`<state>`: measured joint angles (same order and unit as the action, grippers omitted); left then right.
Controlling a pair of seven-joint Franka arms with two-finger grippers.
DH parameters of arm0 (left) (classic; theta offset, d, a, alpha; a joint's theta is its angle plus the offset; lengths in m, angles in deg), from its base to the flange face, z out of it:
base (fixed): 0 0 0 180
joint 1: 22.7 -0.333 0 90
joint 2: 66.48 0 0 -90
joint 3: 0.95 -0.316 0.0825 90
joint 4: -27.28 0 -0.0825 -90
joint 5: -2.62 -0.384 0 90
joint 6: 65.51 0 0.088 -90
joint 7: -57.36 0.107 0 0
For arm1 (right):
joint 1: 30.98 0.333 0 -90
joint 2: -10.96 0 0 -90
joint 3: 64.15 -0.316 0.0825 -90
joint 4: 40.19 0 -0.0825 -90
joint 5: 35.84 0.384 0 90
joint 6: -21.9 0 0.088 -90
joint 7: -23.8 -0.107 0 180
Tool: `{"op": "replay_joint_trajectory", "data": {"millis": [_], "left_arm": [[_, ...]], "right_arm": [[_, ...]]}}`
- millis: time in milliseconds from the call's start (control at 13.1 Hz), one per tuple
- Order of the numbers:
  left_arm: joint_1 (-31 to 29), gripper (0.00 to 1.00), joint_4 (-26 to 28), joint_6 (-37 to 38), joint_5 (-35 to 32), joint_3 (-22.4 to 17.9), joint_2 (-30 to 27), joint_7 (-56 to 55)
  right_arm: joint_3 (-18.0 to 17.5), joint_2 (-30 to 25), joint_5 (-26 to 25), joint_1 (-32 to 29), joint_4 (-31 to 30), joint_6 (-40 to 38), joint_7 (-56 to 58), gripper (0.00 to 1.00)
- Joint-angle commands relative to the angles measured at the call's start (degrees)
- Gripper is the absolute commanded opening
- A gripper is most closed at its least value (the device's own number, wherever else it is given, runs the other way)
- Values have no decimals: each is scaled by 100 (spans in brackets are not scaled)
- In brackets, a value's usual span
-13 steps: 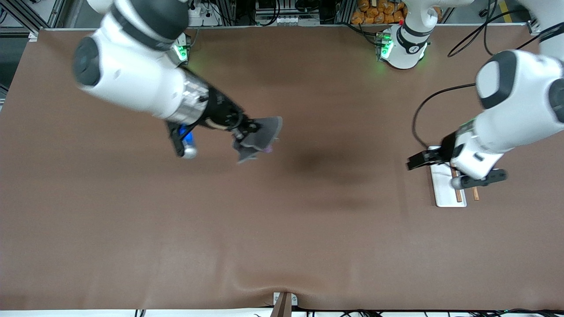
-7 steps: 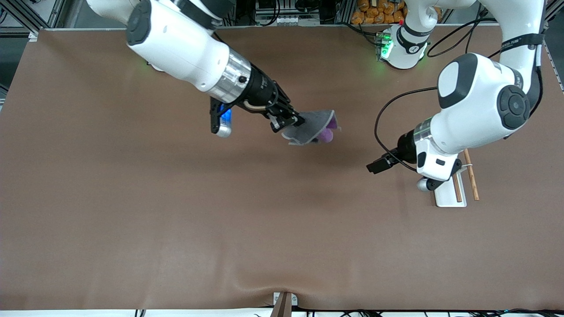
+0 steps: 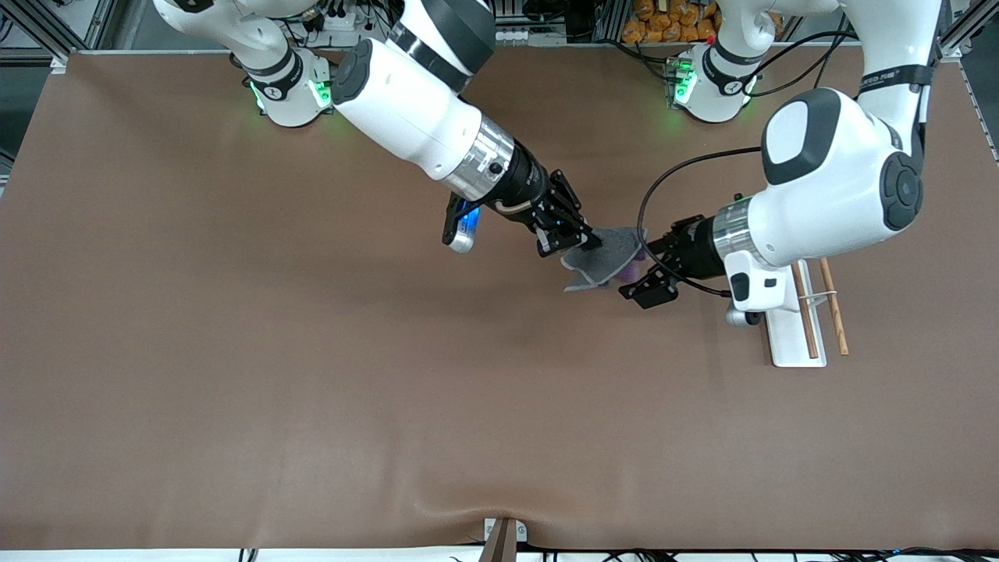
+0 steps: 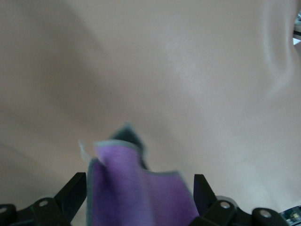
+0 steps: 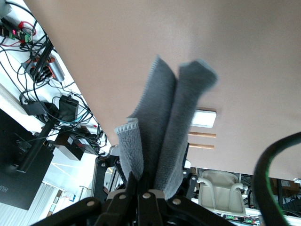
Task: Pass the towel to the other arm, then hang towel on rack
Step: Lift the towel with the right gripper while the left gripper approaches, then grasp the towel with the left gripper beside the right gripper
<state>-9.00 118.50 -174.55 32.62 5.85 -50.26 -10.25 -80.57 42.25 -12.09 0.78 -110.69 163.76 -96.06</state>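
The towel needs to pass over and then hang on the rack [image 3: 787, 339], so my left gripper should next grab it by its free purple end [image 3: 630, 271].
The towel [image 3: 602, 257], grey on one face and purple on the other, hangs bunched from my right gripper [image 3: 581, 242], which is shut on one end of it above the table. My left gripper [image 3: 645, 266] is open, with its fingers on either side of the towel's free end. In the left wrist view the purple face of the towel [image 4: 136, 190] fills the gap of the left gripper [image 4: 139, 197]. In the right wrist view the grey towel [image 5: 164, 127] sticks out of the right gripper [image 5: 150, 186]. The rack [image 3: 787, 339] stands under the left arm's wrist.
The rack's two wooden rods [image 3: 832, 308] stand over its white base, toward the left arm's end of the table. The rack also shows in the right wrist view [image 5: 203, 118]. The brown table cover [image 3: 312, 375] has a ripple at its near edge.
My right arm has carried the towel toward the left arm's end of the table. My left gripper has swung away from the rack and now brackets the towel's free end.
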Motion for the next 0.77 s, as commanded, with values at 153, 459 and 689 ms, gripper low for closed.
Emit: {"op": "replay_joint_trajectory", "data": {"millis": [153,459,689], "left_arm": [[-43,100,-17,523,111,58,-137,-797],[-26,100,-35,595,128,67,-198,-1184],[-34,96,-26,761,137,120,-234,-1298]], "right_arm": [[61,0,-107,23,71,79,-222,0],[61,-9,-133,14,71,79,-222,0],[61,-9,-142,14,71,79,-222,0]]}}
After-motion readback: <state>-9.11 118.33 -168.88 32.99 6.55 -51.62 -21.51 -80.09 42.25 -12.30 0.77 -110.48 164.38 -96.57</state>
